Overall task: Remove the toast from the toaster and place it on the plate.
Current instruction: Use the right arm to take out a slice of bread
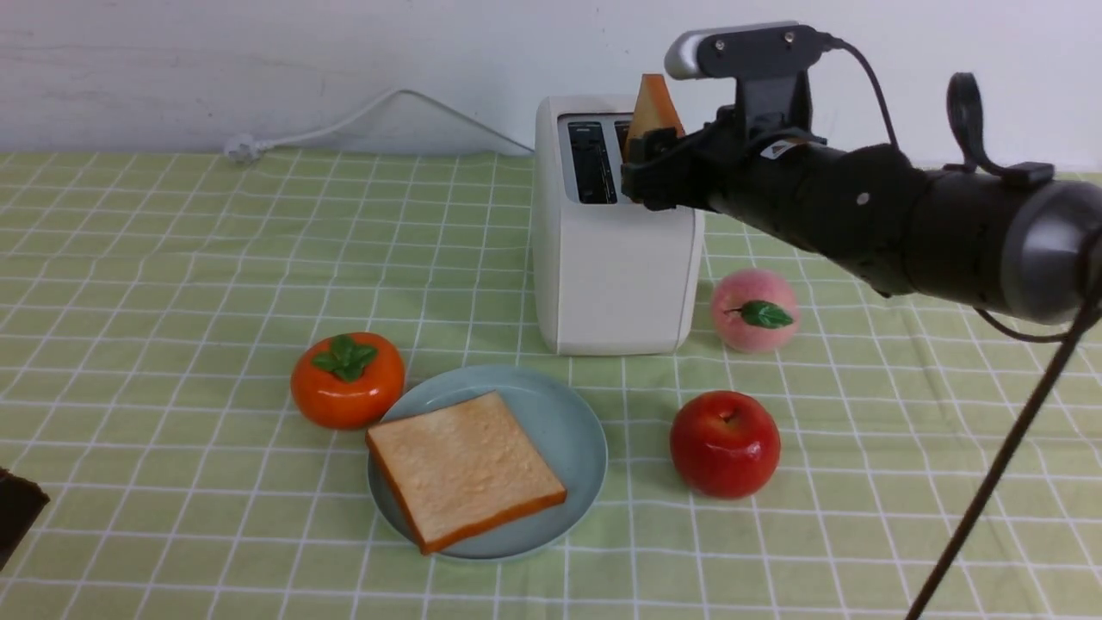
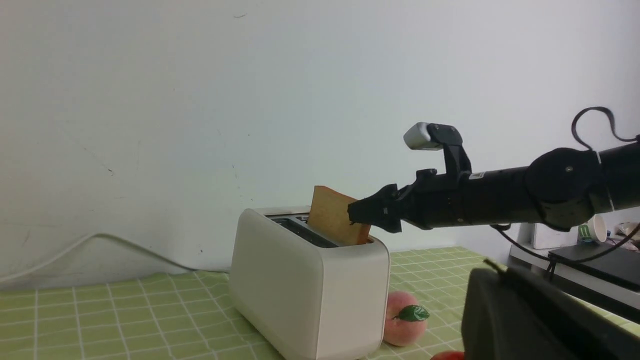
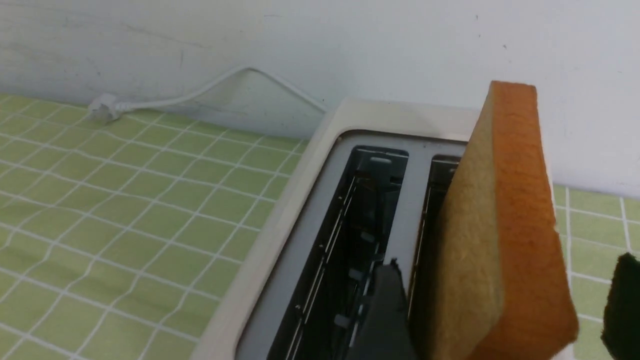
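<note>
The right gripper picks up the slice by its exposed top corner (image 3: 528, 318) next, to bring the toast from the toaster onto the plate.
The cream-white toaster (image 1: 611, 267) stands at the back middle of the table. One toast slice (image 1: 654, 108) sticks up tilted from its right slot, and the left slot is empty. My right gripper (image 1: 646, 168) is open, with one finger on each side of this slice (image 3: 500, 225). The right finger (image 3: 622, 305) stands clear of the crust. The pale blue-green plate (image 1: 568, 422) lies in front of the toaster with another toast slice (image 1: 465, 469) flat on it. Only a dark corner of my left gripper (image 1: 17, 512) shows at the lower left, and its jaws are hidden.
An orange persimmon (image 1: 347, 379) touches the plate's left rim. A peach (image 1: 755, 310) sits right of the toaster and a red apple (image 1: 725, 443) right of the plate. The white cord (image 1: 362, 116) runs along the back wall. A green checked cloth covers the table.
</note>
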